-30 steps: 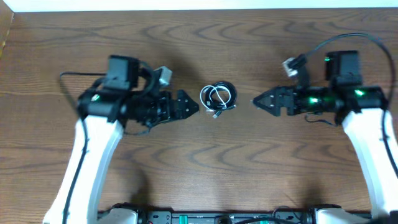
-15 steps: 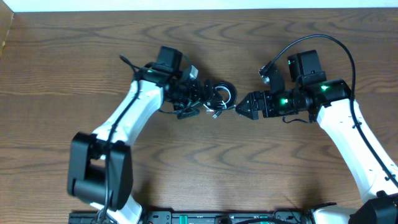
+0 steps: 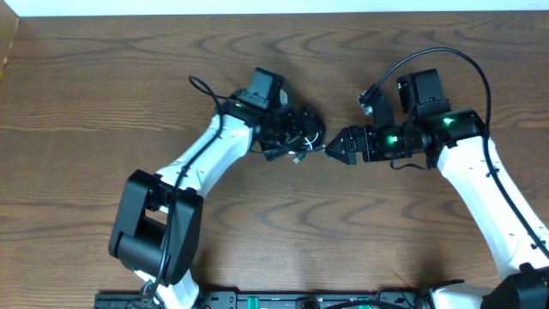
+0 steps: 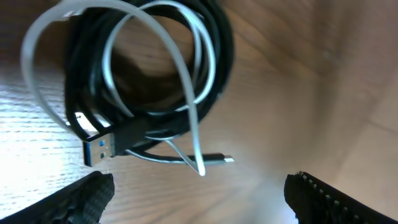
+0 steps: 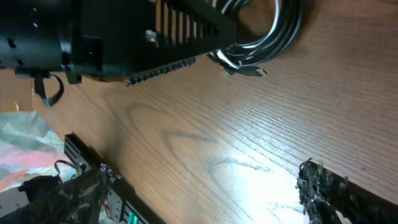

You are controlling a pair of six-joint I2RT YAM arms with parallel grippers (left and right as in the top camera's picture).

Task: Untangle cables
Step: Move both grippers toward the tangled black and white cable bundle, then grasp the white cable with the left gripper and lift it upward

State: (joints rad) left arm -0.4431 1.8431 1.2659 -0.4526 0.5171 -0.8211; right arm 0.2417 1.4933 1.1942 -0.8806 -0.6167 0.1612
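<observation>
The white cord will next be picked up by the loop arching clear of the black coil [image 3: 311, 146]. My left gripper can then draw it out to untangle it.
The cables [image 3: 307, 134] lie as one small coil of black and white cords on the table's middle. In the left wrist view the coil [image 4: 155, 81] fills the top, with a blue-tongued USB plug [image 4: 99, 148] and a small silver plug [image 4: 226, 159] sticking out. My left gripper [image 3: 290, 136] hangs open right over the coil's left side, its fingertips [image 4: 78, 200] wide apart and holding nothing. My right gripper [image 3: 329, 148] is open just right of the coil, not touching it. Its view shows the cables [image 5: 267, 34] partly hidden behind the left gripper's body [image 5: 124, 34].
Bare wooden table [image 3: 274, 232] surrounds the coil. The two grippers face each other closely across it. Thick black wires [image 3: 446, 60] loop above the right arm. The table's front edge with rail hardware [image 5: 93, 180] shows in the right wrist view.
My left arm has swung right and forward until its gripper is over the coil. The right gripper moved left to the coil's edge earlier and has held still since.
</observation>
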